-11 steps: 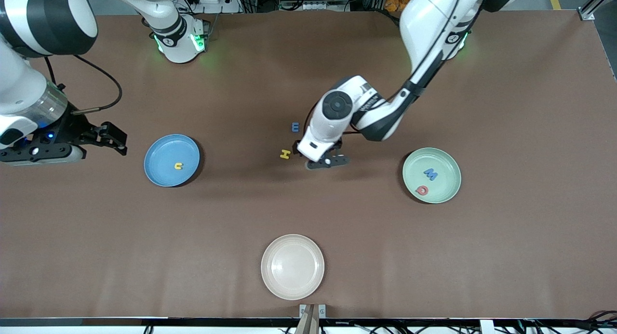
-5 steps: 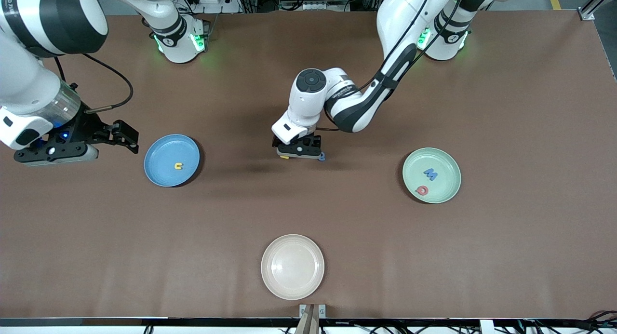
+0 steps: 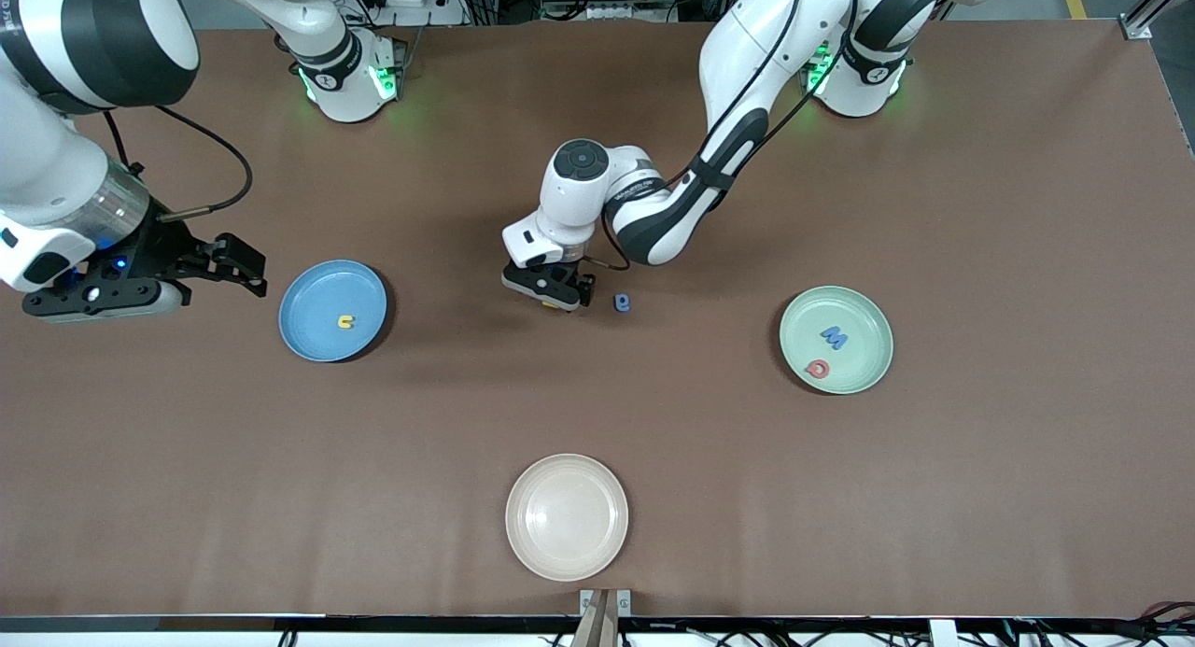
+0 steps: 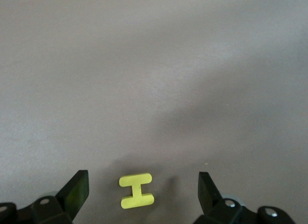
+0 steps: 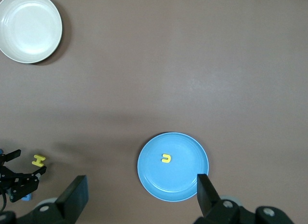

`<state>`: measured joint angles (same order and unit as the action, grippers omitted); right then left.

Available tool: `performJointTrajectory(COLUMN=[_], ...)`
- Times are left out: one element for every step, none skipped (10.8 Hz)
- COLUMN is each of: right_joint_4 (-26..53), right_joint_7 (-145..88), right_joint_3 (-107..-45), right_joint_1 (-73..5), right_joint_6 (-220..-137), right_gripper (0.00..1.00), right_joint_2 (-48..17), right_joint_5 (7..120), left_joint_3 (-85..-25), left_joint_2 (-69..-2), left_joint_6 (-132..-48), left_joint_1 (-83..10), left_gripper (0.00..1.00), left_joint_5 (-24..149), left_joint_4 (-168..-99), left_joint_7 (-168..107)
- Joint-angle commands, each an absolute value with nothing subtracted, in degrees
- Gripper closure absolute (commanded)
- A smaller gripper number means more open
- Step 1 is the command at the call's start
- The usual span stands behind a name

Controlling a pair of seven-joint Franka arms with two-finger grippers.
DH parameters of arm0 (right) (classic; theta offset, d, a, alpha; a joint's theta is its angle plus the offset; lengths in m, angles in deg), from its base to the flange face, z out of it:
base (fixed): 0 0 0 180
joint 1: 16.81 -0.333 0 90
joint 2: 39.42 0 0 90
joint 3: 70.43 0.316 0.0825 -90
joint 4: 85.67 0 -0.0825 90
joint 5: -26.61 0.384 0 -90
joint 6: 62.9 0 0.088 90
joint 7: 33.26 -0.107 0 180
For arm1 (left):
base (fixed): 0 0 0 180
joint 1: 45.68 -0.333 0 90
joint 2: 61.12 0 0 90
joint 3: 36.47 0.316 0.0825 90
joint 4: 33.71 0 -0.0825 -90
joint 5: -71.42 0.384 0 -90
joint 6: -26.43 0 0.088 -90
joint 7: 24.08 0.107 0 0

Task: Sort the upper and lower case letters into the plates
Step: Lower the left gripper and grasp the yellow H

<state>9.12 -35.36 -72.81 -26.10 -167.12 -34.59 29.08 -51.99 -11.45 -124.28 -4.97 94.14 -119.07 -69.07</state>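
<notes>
My left gripper lowers next before it closes on the yellow H [image 3: 549, 304] [image 4: 136, 191], since shadowed tabletop still shows between the gripper's fingers and the H.
My left gripper [image 4: 140, 195] is low over the middle of the table, open, with a yellow H [image 4: 137, 190] lying flat on the table between its fingers and untouched. In the front view the left gripper [image 3: 551, 295] covers most of the H. Beside it, toward the left arm's end, lies a small blue letter [image 3: 622, 302]. The blue plate [image 3: 313, 297] holds a yellow u [image 3: 346, 322]. A blue M [image 3: 834, 337] and a red letter [image 3: 818, 369] lie in the mint green plate [image 3: 864, 320]. My right gripper [image 3: 245, 269] hangs open and empty beside the blue plate [image 5: 183, 180].
A cream-white plate [image 3: 567, 516] sits near the table's front edge, nearer to the front camera than the left gripper. The left arm's forearm reaches over the table's middle and hides the spot under it.
The left gripper has moved toward the right arm's end, from beside the yellow H to over it, uncovering the small blue letter. The right gripper shifted slightly toward the blue plate.
</notes>
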Motion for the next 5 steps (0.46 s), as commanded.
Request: performJointTrajectory(right_joint_4=[8.1,8.1,8.1,8.2,8.4], right_joint_7=[-35.0,-35.1,-35.2,-35.2,-35.3], right_joint_3=[-72.7,-72.8,-72.8,-72.9,-72.9], right_joint_1=[-25.3,-25.2,-25.4,-25.3,-25.3], right_joint_6=[-165.8,-165.8,-165.7,-165.8,-165.7], right_gripper=[0.00,0.00,0.00,0.00,0.00], right_joint_2=[-34.5,-34.4,-34.4,-34.2,-34.1], right_joint_5=[30.7,30.7,30.7,30.7,30.7], left_joint_3=[-51.2,-51.1,-50.2,-48.6,-47.7], left_joint_2=[-9.5,-8.7,-8.7,-8.5,-8.0], left_joint_6=[-124.6,-124.6,-124.6,-124.6,-124.6], left_joint_1=[-4.2,-3.9,-3.0,-1.8,-1.0], left_gripper=[0.00,0.00,0.00,0.00,0.00], left_joint_5=[96.6,96.6,97.0,97.3,97.2], left_joint_4=[-117.7,-117.6,-118.2,-118.3,-118.0], left_joint_7=[-68.3,-68.7,-69.0,-69.0,-69.1])
